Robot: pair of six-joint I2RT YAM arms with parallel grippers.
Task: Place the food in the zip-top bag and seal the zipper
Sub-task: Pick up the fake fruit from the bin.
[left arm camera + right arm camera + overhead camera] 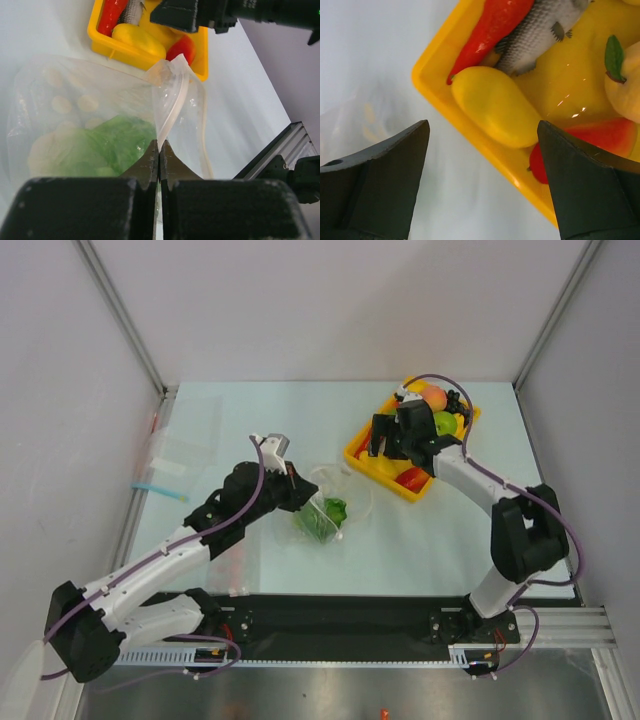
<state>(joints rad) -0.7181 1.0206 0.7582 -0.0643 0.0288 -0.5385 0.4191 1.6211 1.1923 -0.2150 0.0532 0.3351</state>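
Observation:
The yellow lemon-like fruit needs to go in the zip-top bag, so my right gripper will grab it across its middle next.
The zip-top bag lies at the table's middle with the green lettuce inside it. My left gripper is shut on the bag's mouth edge. In the left wrist view the gripper pinches the whitish zipper strip, which rises from the jaws, and the lettuce shows through the plastic. My right gripper is open and empty above the yellow tray's near-left rim. In the right wrist view the gripper hangs over the rim, beside a yellow lemon-like fruit and a red mango.
The yellow tray at back right also holds a red chili, a grey fish, a peach and a green apple. A flat clear bag with a blue strip lies at far left. Another clear bag lies near the front.

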